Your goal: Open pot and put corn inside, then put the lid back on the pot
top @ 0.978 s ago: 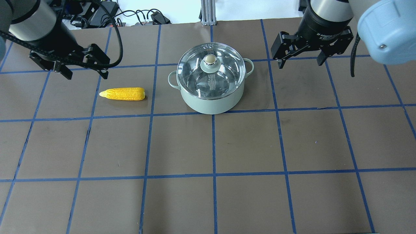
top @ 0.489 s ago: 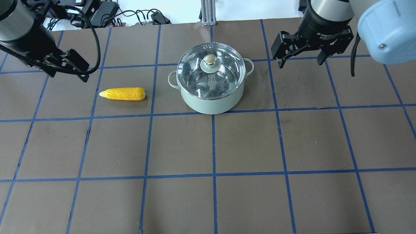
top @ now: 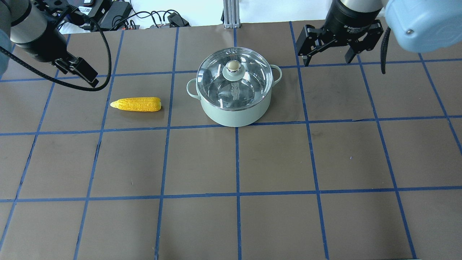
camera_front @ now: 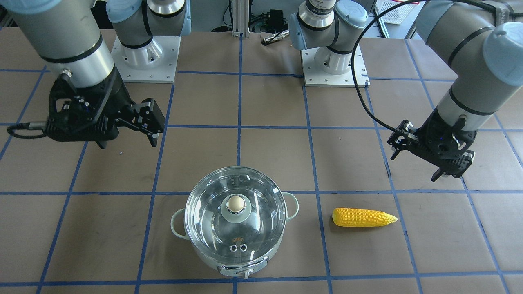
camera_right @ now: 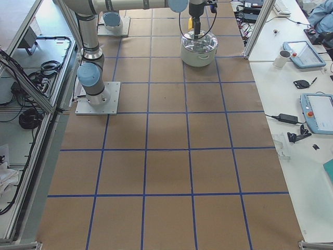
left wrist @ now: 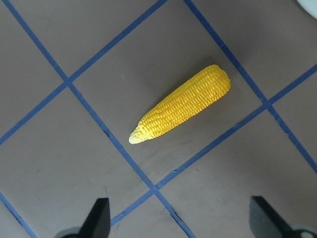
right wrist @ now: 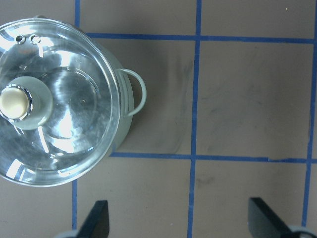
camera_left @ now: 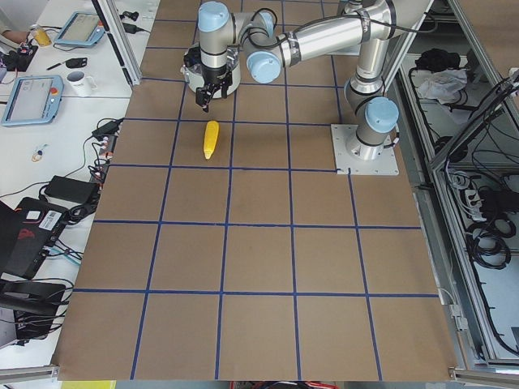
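I need to open the pot (camera_front: 239, 267) for the corn, so I should take the glass lid by its beige knob (camera_front: 235, 203) with my right gripper next.
The mint-green pot (top: 234, 110) stands at the table's far middle with the glass lid (top: 249, 81) on it, its beige knob (top: 233, 66) up. It also shows in the front view (camera_front: 179, 222) and the right wrist view (right wrist: 126, 119). The yellow corn (top: 136, 104) lies flat left of the pot, tip pointing away from it, and is seen in the left wrist view (left wrist: 183, 104). My left gripper (top: 90, 79) hovers open and empty up and to the left of the corn. My right gripper (top: 327, 62) hovers open and empty right of the pot.
Brown table with a blue tape grid. Cables and power bricks (top: 108, 14) and a metal post (top: 229, 14) lie beyond the far edge. The two arm bases (camera_front: 145, 57) (camera_front: 335, 65) sit on the robot's side.
My left gripper has moved left and turned its wrist, staying open. My right gripper has moved a little toward the far edge and left. Pot, lid and corn have not moved.
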